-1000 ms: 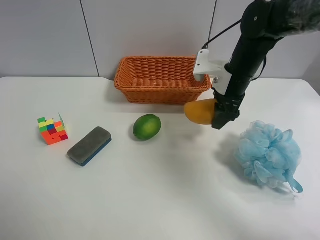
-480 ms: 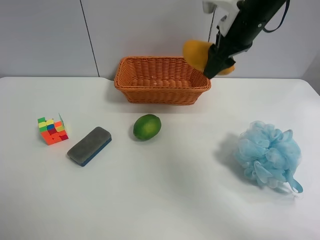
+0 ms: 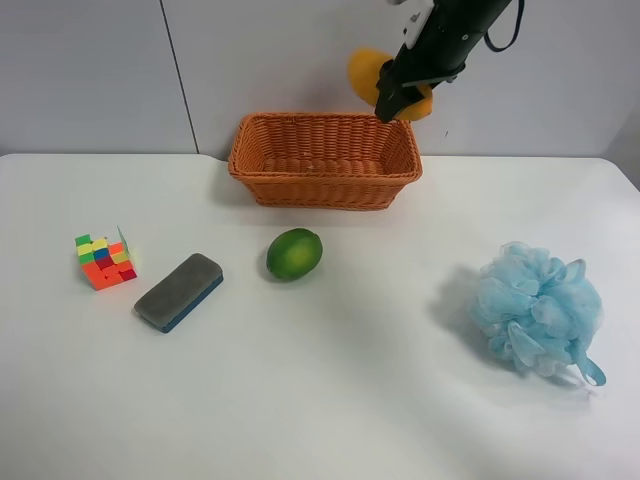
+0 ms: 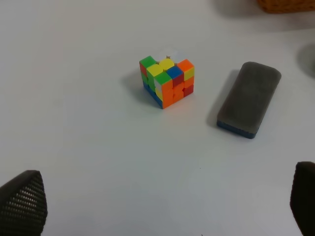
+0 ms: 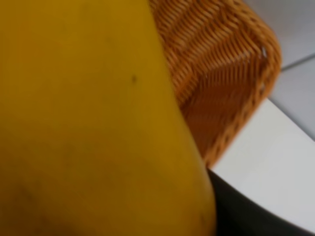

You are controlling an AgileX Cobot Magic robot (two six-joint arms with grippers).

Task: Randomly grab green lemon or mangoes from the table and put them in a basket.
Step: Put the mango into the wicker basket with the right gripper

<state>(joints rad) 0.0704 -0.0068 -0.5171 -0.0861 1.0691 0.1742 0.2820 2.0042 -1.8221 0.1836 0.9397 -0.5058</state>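
The yellow-orange mango (image 3: 365,72) hangs above the back rim of the wicker basket, so it stays held for now; it is too early for my right gripper to release. I should first lower the mango about 10 cm and move it about 6 cm across, toward the middle of the basket.
The yellow-orange mango (image 3: 365,72) is held in the air over the back right part of the orange-brown wicker basket (image 3: 322,158). The arm at the exterior high view's right has its gripper (image 3: 395,98) shut on it. In the right wrist view the mango (image 5: 88,118) fills most of the picture, with the basket (image 5: 221,73) below and beyond it. The green lemon (image 3: 294,254) lies on the white table (image 3: 330,390) in front of the basket. My left gripper (image 4: 162,206) is open and empty above the table, apart from all fruit.
A coloured puzzle cube (image 3: 104,260) and a grey-and-blue eraser (image 3: 180,291) lie at the exterior high view's left; both show in the left wrist view, the cube (image 4: 167,81) and the eraser (image 4: 249,98). A blue bath pouf (image 3: 537,308) lies at its right.
The right gripper has lifted the mango from table height beside the basket up and over the basket's back right part. The lemon and other objects have not moved.
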